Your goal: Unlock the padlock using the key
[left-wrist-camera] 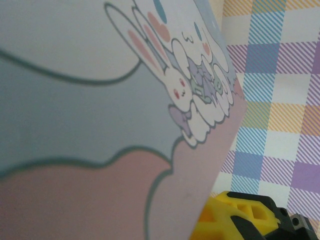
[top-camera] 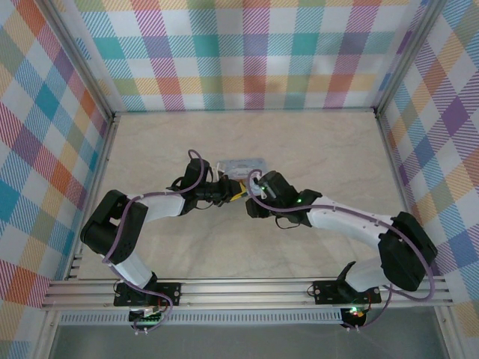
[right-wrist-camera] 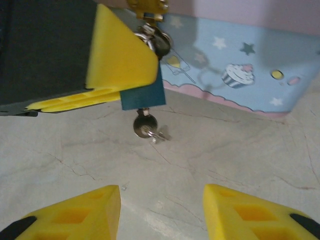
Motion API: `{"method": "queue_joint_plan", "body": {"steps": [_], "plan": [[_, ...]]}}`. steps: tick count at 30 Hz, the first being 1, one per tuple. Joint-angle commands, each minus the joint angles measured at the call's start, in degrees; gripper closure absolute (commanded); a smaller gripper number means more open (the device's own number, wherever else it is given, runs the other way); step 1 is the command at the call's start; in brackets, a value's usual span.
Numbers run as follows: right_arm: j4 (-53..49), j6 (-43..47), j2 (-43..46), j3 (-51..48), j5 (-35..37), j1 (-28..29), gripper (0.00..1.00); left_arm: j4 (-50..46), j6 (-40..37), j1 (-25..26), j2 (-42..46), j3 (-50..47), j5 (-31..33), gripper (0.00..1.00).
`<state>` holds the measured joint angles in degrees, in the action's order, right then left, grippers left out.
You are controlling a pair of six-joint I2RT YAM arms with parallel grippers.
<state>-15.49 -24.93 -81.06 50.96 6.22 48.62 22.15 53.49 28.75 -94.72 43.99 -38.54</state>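
Note:
My right gripper grabs the key point(right-wrist-camera: 144, 124) by its round head below the padlock next, to turn the key and unlock the padlock.
The padlock point(right-wrist-camera: 143, 95), a small dark block, hangs from the brass clasp point(right-wrist-camera: 147, 6) of the pale blue tin point(right-wrist-camera: 240, 65) by its metal shackle point(right-wrist-camera: 156, 42). The key point(right-wrist-camera: 144, 124) sticks out of its underside, round head down, with a second small key on its ring. My left gripper point(top-camera: 233, 193) is shut, and its yellow finger point(right-wrist-camera: 117, 60) presses against the padlock's side. In the left wrist view the tin's cartoon lid point(left-wrist-camera: 100, 100) is very close, beside one yellow finger point(left-wrist-camera: 235, 215). My right gripper point(right-wrist-camera: 160, 215) is open, a short way in front of the key, with bare table between its fingers.
The tin point(top-camera: 247, 163) lies mid-table just beyond both grippers. The marble-pattern tabletop point(top-camera: 314, 142) is walled by plaid panels point(top-camera: 247, 52) at the back and both sides. The two arms meet nose to nose at the centre, leaving little room between them.

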Motion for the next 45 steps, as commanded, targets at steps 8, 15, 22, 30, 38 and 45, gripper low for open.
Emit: {"method": "queue_joint_plan", "body": {"steps": [8, 15, 22, 30, 38, 45], "plan": [[-4.86, 7.42, -6.82, 8.06, 4.15, 1.99, 0.53, 0.16, -0.32, 0.69, 0.94, 2.22, -1.97, 0.96], [-6.09, 8.79, -10.99, 11.98, 5.76, 2.86, 0.54, 0.35, -0.19, 0.69, 1.04, 2.29, -2.24, 0.96], [-7.63, 10.0, -13.4, 14.41, 8.14, 3.58, 0.59, 0.43, -0.15, 0.7, 1.03, 2.37, -2.41, 0.96], [-8.59, 10.71, -14.37, 15.49, 9.32, 3.89, 0.63, 0.52, -0.08, 0.72, 1.05, 2.57, -2.49, 0.96], [-8.18, 11.48, -14.57, 15.44, 7.68, 3.85, 1.0, 0.61, -0.15, 0.69, 1.11, 2.29, -2.33, 0.96], [-6.59, 10.91, -13.95, 13.53, 6.54, 3.85, 1.0, -0.15, -0.65, 0.69, 1.11, 2.07, -1.74, 0.93]]}}
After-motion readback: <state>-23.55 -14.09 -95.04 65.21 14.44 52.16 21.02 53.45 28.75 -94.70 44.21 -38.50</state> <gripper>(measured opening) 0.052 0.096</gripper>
